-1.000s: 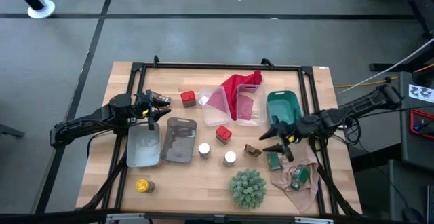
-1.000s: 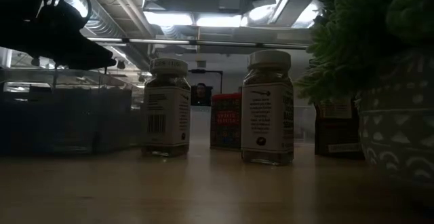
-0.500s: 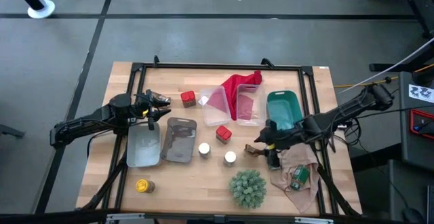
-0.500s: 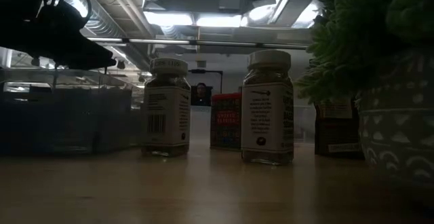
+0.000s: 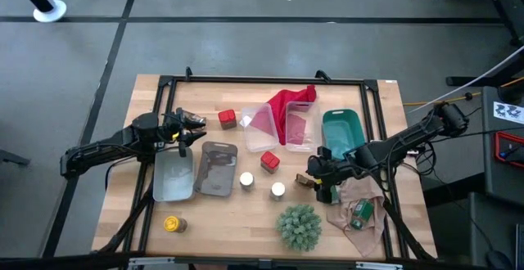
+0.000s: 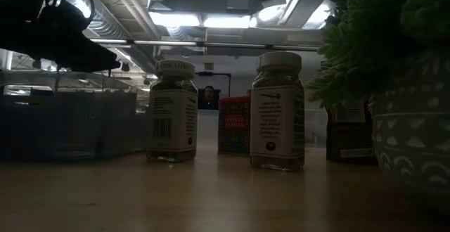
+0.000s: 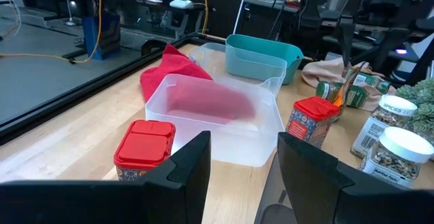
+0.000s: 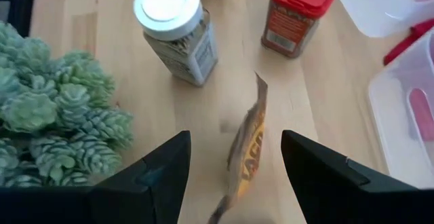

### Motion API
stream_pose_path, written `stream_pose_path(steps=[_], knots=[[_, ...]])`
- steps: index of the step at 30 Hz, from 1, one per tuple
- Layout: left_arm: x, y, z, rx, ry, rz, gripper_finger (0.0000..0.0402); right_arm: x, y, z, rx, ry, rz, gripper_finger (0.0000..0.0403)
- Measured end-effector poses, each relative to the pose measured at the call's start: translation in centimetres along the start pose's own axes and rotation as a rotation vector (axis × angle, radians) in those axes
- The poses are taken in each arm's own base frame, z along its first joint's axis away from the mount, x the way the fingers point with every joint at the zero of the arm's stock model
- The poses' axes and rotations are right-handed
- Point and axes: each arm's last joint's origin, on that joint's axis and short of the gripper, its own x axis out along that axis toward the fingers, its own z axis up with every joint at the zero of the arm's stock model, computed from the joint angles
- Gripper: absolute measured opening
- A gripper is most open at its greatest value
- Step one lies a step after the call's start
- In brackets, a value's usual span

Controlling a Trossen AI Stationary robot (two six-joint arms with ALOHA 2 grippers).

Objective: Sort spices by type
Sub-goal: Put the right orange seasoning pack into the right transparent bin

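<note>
The brown-orange packet needs to be sorted into a clear tub, so my right gripper should next grab it by its orange lettered side (image 8: 251,148).
The spices stand scattered: two red tins (image 5: 227,119) (image 5: 270,161), two white-topped jars (image 5: 246,180) (image 5: 278,190), a yellow-capped jar (image 5: 172,223), and green-labelled jars (image 5: 360,213) on a beige cloth. A brown-orange packet (image 8: 247,142) stands on its edge on the table. My right gripper (image 8: 235,137) is open and slants down, one finger on either side of the packet without touching it. My left gripper (image 7: 244,142) is open and level at the table's left, over a grey tray (image 5: 173,176); the far red tin (image 7: 144,149) is just ahead of it.
A second grey tray (image 5: 217,170), two clear tubs (image 5: 260,127) (image 5: 301,127) with a red cloth (image 5: 291,102) and a teal bin (image 5: 342,131) sit mid-table. A spiky green plant (image 5: 299,225) stands near the front edge, close beside my right gripper (image 5: 318,176).
My right gripper has moved toward the table's left, from over the beige cloth to the brown-orange packet, and has tipped to point more steeply down. It has stayed open.
</note>
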Motion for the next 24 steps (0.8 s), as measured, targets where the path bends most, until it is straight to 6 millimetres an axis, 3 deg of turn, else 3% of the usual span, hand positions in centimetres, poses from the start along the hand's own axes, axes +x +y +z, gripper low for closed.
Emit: stream_pose_path(steps=[6,17,24], knots=[[0.0,0.0,0.0,0.003,0.000,0.000,0.0155,0.1,-0.2,-0.3,0.014,0.023,-0.038,0.0230],[0.0,0.0,0.0,0.003,0.000,0.000,0.0155,3.6,-0.2,-1.8,-0.013,0.147,-0.076,0.0230],[0.0,0.0,0.0,0.003,0.000,0.000,0.0155,4.0,-0.1,-1.8,-0.021,0.140,-0.081,0.0230]])
